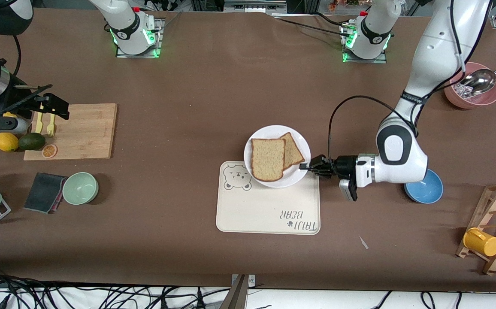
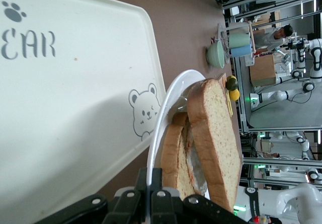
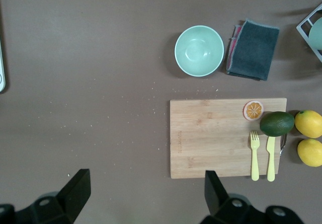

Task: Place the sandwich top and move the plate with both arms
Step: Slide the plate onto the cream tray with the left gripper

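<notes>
The plate's far edge [image 1: 276, 126] hangs past the tray's bear edge, so my left gripper needs to keep hold of the plate and move it about 9 cm down and about 7 cm outward, over the tray, until it rests on the cream tray [image 1: 269, 210]. Only then should it let go.
The white plate [image 1: 265, 129] is held in the air above the middle of the table, partly over the bear corner of the cream tray [image 1: 269, 210]. On it the sandwich top [image 1: 267, 159] lies skewed over a lower slice [image 1: 295, 150]. My left gripper [image 1: 306, 166] is shut on the plate's rim at the end toward the left arm. In the left wrist view the fingers [image 2: 156, 183] pinch the thin rim [image 2: 160, 118], with the sandwich top [image 2: 216, 133] stacked above the lower slice [image 2: 173, 153]. My right gripper [image 1: 48, 102] hangs open and empty over the cutting board's end; its fingers [image 3: 75, 189] stand wide apart.
A wooden cutting board [image 1: 76, 131] with yellow cutlery, a lemon and an avocado lies at the right arm's end. A green bowl [image 1: 80, 187] and dark cloth [image 1: 44, 192] sit nearer the camera. A blue bowl [image 1: 424, 186], pink bowl [image 1: 473, 92] and cup rack [image 1: 494, 227] stand at the left arm's end.
</notes>
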### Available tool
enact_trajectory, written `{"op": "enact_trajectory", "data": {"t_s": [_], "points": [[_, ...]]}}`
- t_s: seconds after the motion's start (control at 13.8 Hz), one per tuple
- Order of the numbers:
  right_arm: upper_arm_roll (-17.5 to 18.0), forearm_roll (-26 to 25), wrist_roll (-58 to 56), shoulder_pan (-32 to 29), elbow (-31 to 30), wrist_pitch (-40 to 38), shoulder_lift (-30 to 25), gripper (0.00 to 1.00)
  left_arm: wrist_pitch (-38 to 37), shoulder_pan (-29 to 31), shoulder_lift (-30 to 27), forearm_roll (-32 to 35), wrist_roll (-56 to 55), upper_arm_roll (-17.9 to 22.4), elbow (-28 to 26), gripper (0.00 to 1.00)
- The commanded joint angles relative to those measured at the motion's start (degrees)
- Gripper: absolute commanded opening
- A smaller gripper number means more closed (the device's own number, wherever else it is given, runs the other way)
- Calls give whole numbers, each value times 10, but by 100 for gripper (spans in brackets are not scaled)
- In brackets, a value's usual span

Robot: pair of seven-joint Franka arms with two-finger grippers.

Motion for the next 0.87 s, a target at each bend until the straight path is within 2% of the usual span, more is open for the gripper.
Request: {"op": "enact_trajectory", "data": {"t_s": [0.0, 0.15, 0.36, 0.8], "points": [[3, -5, -11, -4, -10, 14, -5, 100, -7, -17, 93, -16, -13, 0, 113, 0], [5, -6, -11, -3, -9, 16, -8, 100, 39, -31, 140, -23, -26, -1, 167, 0], [5, -6, -12, -4, -9, 22, -5, 100, 81, -51, 181, -34, -28, -1, 210, 0], [5, -6, -24, -1, -8, 13, -7, 100, 94, -54, 189, -34, -23, -1, 208, 0]]}}
